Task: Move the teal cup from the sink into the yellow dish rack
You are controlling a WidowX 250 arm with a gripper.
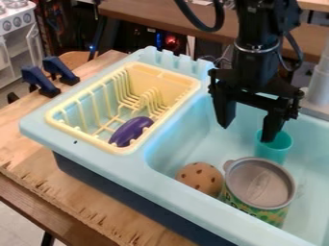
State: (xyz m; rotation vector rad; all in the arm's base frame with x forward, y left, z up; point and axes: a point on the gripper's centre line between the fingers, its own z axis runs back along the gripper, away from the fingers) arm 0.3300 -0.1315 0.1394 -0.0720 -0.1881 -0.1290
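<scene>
I need to grab the rim of the teal cup [276, 148] with my gripper next, to move the cup from the sink basin into the yellow dish rack.
The black gripper [247, 127] hangs over the light-blue sink basin, open, its two fingers pointing down and wide apart with nothing between them. Its right fingertip is in front of the rim of a teal cup [276, 148]; whether they touch I cannot tell. Below, a can [260, 185] with a grey top and a green patterned side stands in the basin. Left of the can lies a round brown thing with dark spots [200, 178]. A purple oblong thing [131, 130] lies in the yellow dish rack [90, 142], left of the basin.
The sink's light-blue rim [186, 207] runs around the basin and rack. Two dark blue clamps [40, 80] stand at the wooden table's [70, 204] left edge. A grey faucet-like post [321, 81] rises at the right edge. Behind is a brown table [160, 23].
</scene>
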